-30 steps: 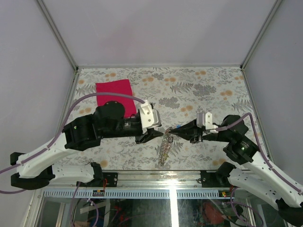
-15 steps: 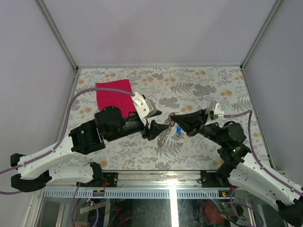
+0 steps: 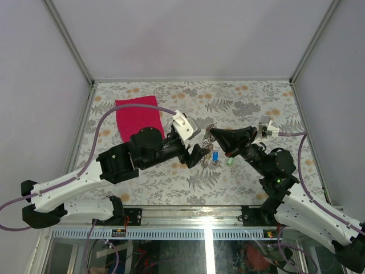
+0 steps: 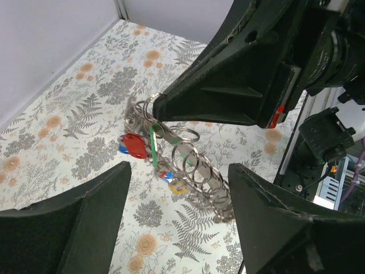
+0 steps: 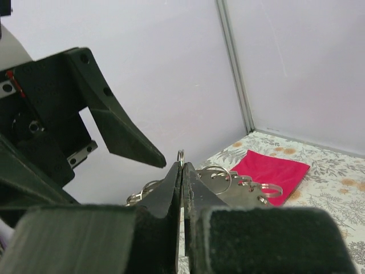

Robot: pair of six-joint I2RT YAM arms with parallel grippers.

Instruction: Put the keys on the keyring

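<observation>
The keyring's lower rings slant across the gap beyond my left gripper's fingers, so this gripper should move about 5 cm down and about 3 cm outward first, then close on them.
The keyring (image 4: 197,171), a long grey toothed metal piece strung with small wire rings, hangs tilted above the table. My right gripper (image 4: 159,107) is shut on its top end. Keys with a red tag (image 4: 135,144), a green tag (image 4: 153,146), a blue tag (image 4: 122,149) and a yellow tag (image 4: 178,185) dangle from it. My left gripper (image 4: 179,171) is open, its fingers short of the keyring's lower end and apart from it. From above, the keyring (image 3: 204,145) runs between my left gripper (image 3: 199,155) and my right gripper (image 3: 212,132). In the right wrist view the right gripper (image 5: 182,168) pinches a small ring (image 5: 181,156).
A magenta cloth square (image 3: 138,116) lies flat at the back left of the floral table (image 3: 251,103). Grey walls with metal posts close in the back and both sides. The metal rail (image 3: 188,211) runs along the near edge.
My left gripper has stayed open. My right gripper has lifted the keyring and carried it toward the back, and both arms have shifted that way.
</observation>
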